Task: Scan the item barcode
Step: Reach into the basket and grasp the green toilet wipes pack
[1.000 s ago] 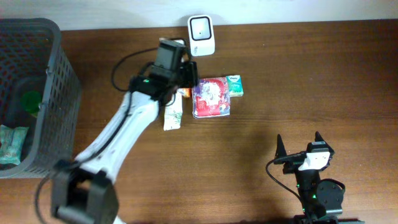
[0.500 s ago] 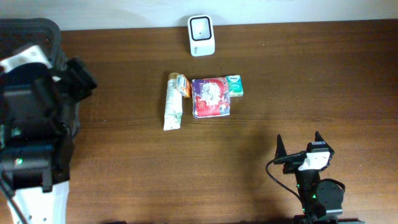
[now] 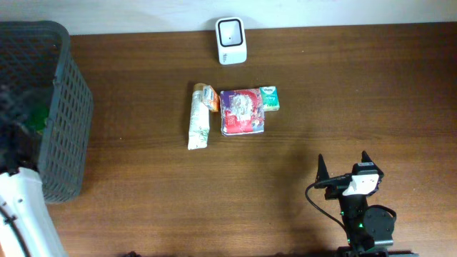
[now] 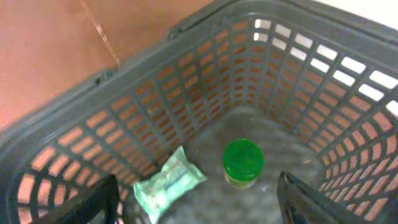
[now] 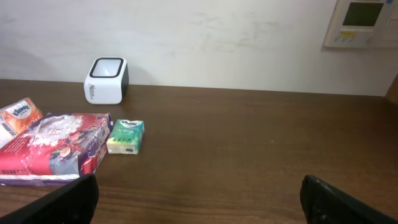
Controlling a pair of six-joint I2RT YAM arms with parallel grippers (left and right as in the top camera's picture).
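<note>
Next, the left gripper grabs the green toilet wipes pack near one end to scan the barcode. That leaves the pack's broad sides uncovered.
The white barcode scanner (image 3: 230, 40) stands at the table's back edge, also seen in the right wrist view (image 5: 107, 81). In front of it lie a pale tube (image 3: 198, 118), a red packet (image 3: 243, 111) and a small green pack (image 3: 270, 98). My left gripper (image 4: 199, 214) hangs open over the grey basket (image 4: 155, 93), nothing between its fingers. On the basket floor below it are a green-lidded jar (image 4: 242, 162) and a mint tissue pack (image 4: 169, 182). My right gripper (image 3: 344, 175) rests open at the front right, empty, facing bare table, the red packet (image 5: 56, 149) off to its left.
The grey basket (image 3: 68, 64) fills the table's left end. A small orange-and-white pack (image 3: 209, 96) lies between tube and red packet. My left arm's white link (image 3: 21, 207) shows at the lower left. A wall panel (image 5: 364, 22) hangs behind the table.
My left arm swung from the items by the scanner leftward to above the basket and is now mostly out of the overhead view. The right arm and table items have not moved.
</note>
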